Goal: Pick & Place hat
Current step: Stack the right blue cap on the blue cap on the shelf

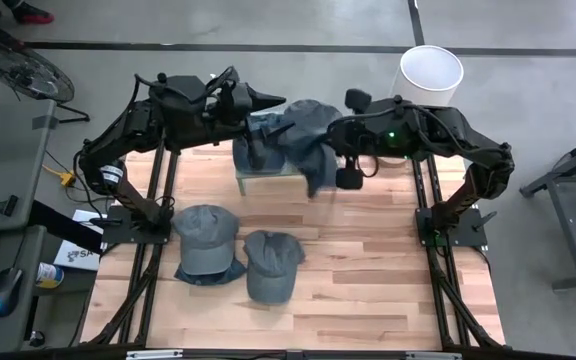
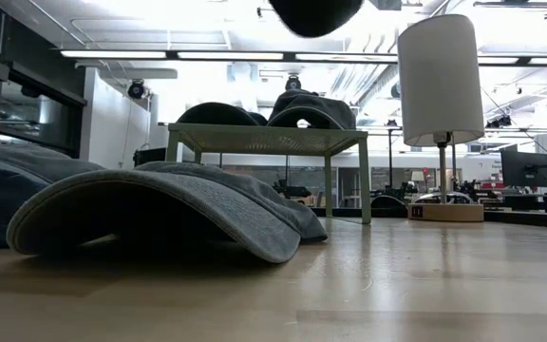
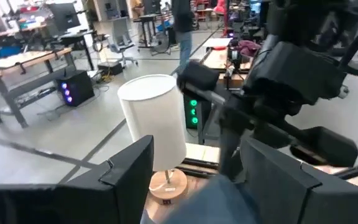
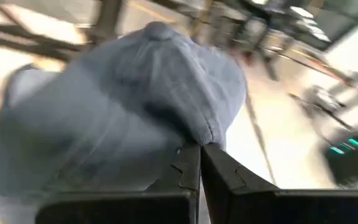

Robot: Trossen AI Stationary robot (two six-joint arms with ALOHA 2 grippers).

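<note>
My right gripper is holding the hat. My left gripper will next grip the hat's top (image 1: 313, 145) (image 3: 213, 202) to take it over.
Several blue-grey caps are in view. Two lie crown up on the wooden table (image 1: 206, 235) (image 1: 271, 262); the nearer one fills the low view (image 2: 160, 204). Others are piled on the small green stand (image 1: 268, 178) (image 2: 264, 138) at the far middle. My right gripper (image 4: 199, 149) is shut on one cap (image 1: 310, 135) over the stand's right end. My left gripper (image 3: 194, 180) is open above the pile at the stand's left part (image 1: 255, 150). Blue cloth (image 3: 229, 199) shows between its fingers; whether they touch it I cannot tell. My right gripper pinches the cap's lower edge (image 4: 205, 134) between its two shut fingers. The fingers come from the table's right side. The crown (image 4: 160, 68) bulges out beyond the fingertips, and part of the cap hangs down at the stand's right end (image 1: 318, 182).
A lamp with a white shade (image 1: 430, 72) (image 2: 441, 81) stands at the far right behind the right arm. The two arms are close together over the stand. Bare wood lies on the table's near right (image 1: 398, 290). A dark shape (image 2: 316, 11) hangs at the top of the low view.
</note>
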